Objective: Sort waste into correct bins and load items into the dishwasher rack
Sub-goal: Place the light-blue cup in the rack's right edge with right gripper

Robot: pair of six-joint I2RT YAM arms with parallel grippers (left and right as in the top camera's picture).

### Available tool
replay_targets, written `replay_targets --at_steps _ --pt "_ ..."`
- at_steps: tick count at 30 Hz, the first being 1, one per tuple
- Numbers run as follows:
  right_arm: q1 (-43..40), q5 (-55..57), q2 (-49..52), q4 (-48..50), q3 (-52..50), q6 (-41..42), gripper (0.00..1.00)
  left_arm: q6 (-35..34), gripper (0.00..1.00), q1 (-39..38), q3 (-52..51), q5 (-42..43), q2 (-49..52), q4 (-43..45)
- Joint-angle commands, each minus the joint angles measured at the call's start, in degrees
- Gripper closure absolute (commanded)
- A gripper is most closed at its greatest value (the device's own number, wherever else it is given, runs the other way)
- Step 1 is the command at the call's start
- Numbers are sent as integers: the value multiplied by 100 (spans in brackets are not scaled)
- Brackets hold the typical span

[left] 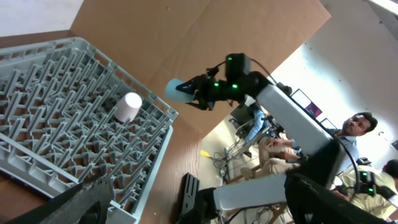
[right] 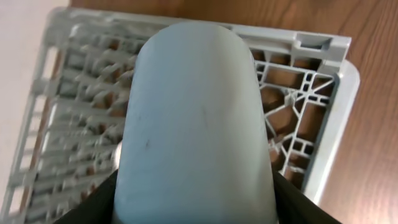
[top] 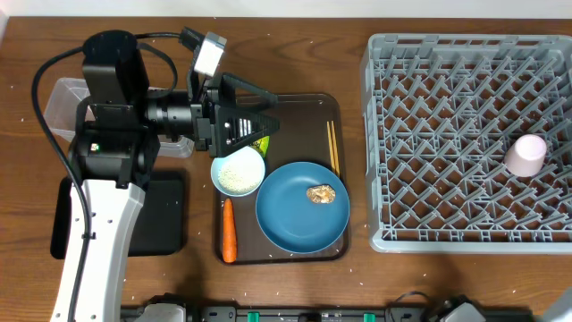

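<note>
My right gripper lowers the light blue cup [right: 196, 118] first, as it hangs unsupported above the grey rack and would drop short if I opened now.
My left gripper [top: 268, 114] hovers open over the back left of the brown serving tray, just above a green-yellow packet [top: 260, 143]. The white bowl [top: 238, 172] holds rice. The blue plate [top: 302, 215] carries a golden-brown morsel [top: 320, 193]. The carrot [top: 229, 231] and the chopsticks [top: 332, 148] lie on that tray. The pink cup [top: 525, 154] stands upside down in the grey rack [top: 447, 54]. My right gripper is shut on the light blue cup [right: 196, 118], held above a corner of the rack [right: 323, 56]. The tissue is out of view.
The brown serving tray [top: 331, 109] sits mid-table. The clear tub [top: 61, 100] and the black tray [top: 165, 219] lie at the left, partly under my left arm. In the left wrist view, people sit beyond the table behind the right arm [left: 280, 106].
</note>
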Motion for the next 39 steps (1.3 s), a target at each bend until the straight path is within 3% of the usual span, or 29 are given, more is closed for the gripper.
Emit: replay_targets --at_steps 1,10,21,26,32,36,39 --pt "-146 -203 509 184 11 424 55 -9 11 20 11 98 -52 7" --pt "-164 -780 1700 793 11 743 53 -7 11 20 -20 98 -50 4" --pt "-337 -2164 1801 1279 68 1169 24 -9 11 20 -50 98 -50 0" --pt "-522 -2632 1561 1314 260 1161 22 17 11 20 -50 98 -50 -105" --pt "-420 -4127 833 1777 507 914 23 37 11 20 -50 94 -50 -116" --pt "-181 -4232 57 1733 603 745 19 35 10 20 -50 -33 -52 -118" --pt "90 -4299 -610 1694 612 603 18 33 10 20 -50 -577 -61 -168"
